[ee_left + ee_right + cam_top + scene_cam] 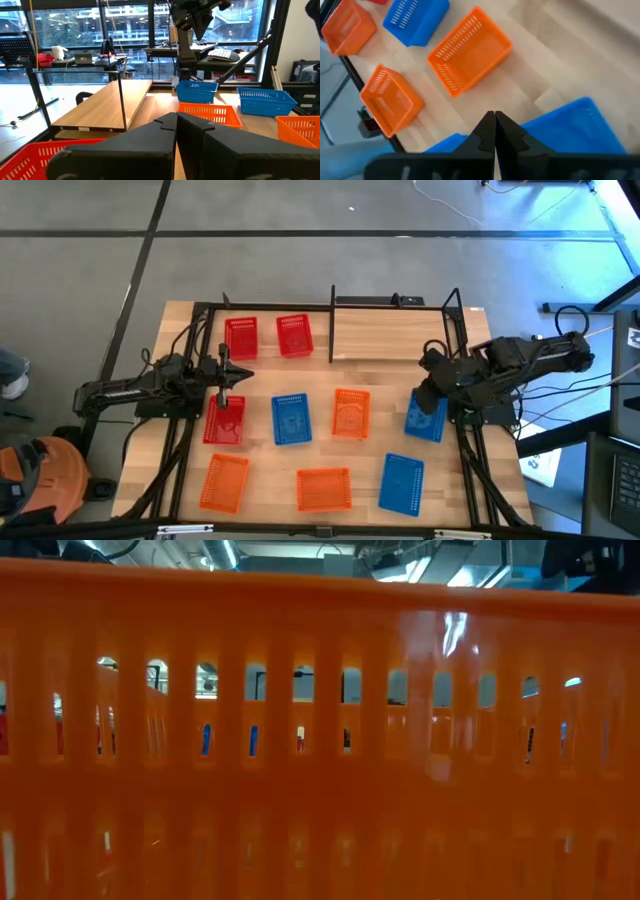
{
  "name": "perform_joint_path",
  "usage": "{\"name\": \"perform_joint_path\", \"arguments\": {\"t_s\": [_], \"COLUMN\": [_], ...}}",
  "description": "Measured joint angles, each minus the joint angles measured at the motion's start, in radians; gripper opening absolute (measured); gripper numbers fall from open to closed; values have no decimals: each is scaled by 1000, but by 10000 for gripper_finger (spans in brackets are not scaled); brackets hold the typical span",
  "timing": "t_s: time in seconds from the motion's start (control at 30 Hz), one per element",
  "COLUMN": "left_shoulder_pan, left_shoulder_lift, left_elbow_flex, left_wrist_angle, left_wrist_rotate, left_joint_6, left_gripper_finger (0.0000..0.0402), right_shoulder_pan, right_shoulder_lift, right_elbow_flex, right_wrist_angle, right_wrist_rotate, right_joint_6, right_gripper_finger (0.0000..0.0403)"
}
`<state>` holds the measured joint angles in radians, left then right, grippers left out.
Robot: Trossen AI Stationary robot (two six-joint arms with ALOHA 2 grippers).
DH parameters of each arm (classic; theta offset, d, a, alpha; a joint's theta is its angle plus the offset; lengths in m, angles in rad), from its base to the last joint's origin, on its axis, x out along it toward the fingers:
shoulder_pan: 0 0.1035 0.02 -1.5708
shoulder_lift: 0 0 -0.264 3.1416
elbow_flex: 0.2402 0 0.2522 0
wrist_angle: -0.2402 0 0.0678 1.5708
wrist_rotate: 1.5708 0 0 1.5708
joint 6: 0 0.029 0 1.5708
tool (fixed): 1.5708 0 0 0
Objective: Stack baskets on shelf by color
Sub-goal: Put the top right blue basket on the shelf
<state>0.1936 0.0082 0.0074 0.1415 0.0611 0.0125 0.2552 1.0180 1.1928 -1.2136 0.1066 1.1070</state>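
My right gripper grabs the top right blue basket by its rim next, to put it on the shelf, which is still empty.
In the high view, two red baskets stand at the table's far left, beside the bare light-wood shelf. A third red basket, a blue basket, an orange basket and a second blue basket form the middle row. Two orange baskets and a blue one sit near the near edge. My left gripper is shut, level, over the far end of the third red basket. My right gripper is shut, pointing down over the second blue basket. My right gripper stands from above, pointing down, with its shut fingers over the second blue basket's far end. The fingers are well above the basket and do not touch it.
An orange basket's slotted wall fills the low view and hides the table behind it. Black frame posts rise at the shelf's ends. Bare wood lies between the basket rows. The left wrist view shows desks and windows beyond the table.
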Motion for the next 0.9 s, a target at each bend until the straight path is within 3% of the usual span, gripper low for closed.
{"name": "perform_joint_path", "arguments": {"t_s": [0.23,0.43,0.67,0.9], "left_shoulder_pan": [0,0,0,0], "left_shoulder_lift": [0,0,0,0], "left_elbow_flex": [1,22,44,52], "left_wrist_angle": [10,10,11,-5], "left_wrist_rotate": [-41,-42,-42,-35], "left_joint_6": [24,24,24,25], "left_gripper_finger": [0,0,0,0], "right_shoulder_pan": [-78,-122,-182,-224], "right_shoulder_lift": [64,133,240,324], "right_elbow_flex": [10,10,10,-44], "right_wrist_angle": [-21,-22,-87,-157], "right_wrist_rotate": [-207,-237,-269,-282], "right_joint_6": [70,72,217,379], "right_gripper_finger": [6,58,129,138]}}
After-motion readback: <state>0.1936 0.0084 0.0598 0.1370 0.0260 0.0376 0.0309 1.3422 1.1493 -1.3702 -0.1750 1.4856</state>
